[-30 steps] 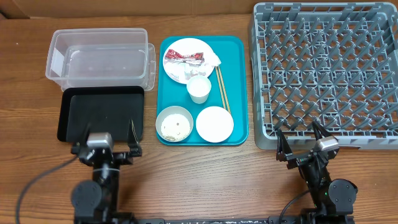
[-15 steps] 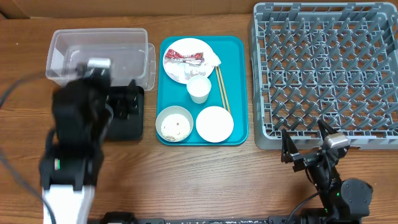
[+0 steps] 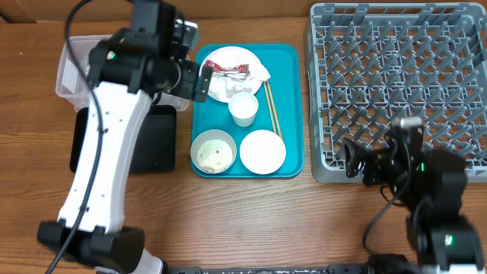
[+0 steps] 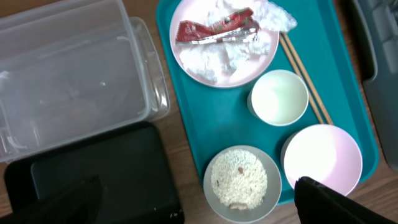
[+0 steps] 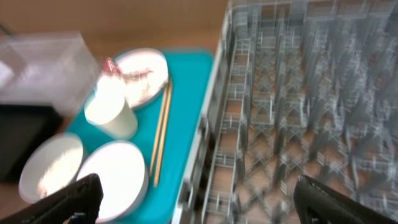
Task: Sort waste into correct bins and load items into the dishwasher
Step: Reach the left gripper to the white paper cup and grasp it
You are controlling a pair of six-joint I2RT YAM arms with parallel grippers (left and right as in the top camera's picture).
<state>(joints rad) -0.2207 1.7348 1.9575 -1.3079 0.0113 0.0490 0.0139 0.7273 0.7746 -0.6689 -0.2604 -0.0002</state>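
The small cup should be grabbed by its rim (image 3: 232,103) (image 4: 257,98) once my left gripper reaches it. The cup's base will then stay free for handing it over to my right gripper.
A pink-white plate (image 3: 221,85) at the back of the teal tray holds a red-and-silver wrapper (image 3: 227,71) and a crumpled napkin (image 3: 260,74). In front of it stand a small cup (image 3: 243,109), a bowl of rice grains (image 3: 213,151) and an empty bowl (image 3: 262,151). Chopsticks (image 3: 272,110) lie to the right of the cup. My left gripper (image 3: 199,80) is open and empty, high above the tray's left edge; its view shows the wrapper (image 4: 214,30) and rice bowl (image 4: 239,180). My right gripper (image 3: 358,164) is open and empty at the grey rack's (image 3: 396,91) front left corner.
The clear tub (image 3: 76,68) stands at the back left, with the black tray (image 3: 156,144) in front of it. The teal tray (image 3: 293,61) lies between them and the rack. The left arm crosses above the tub and the black tray.
The left arm has risen from the table's front and swung up over the tub to the teal tray's left edge. The right arm has lifted and turned towards the rack and tray.
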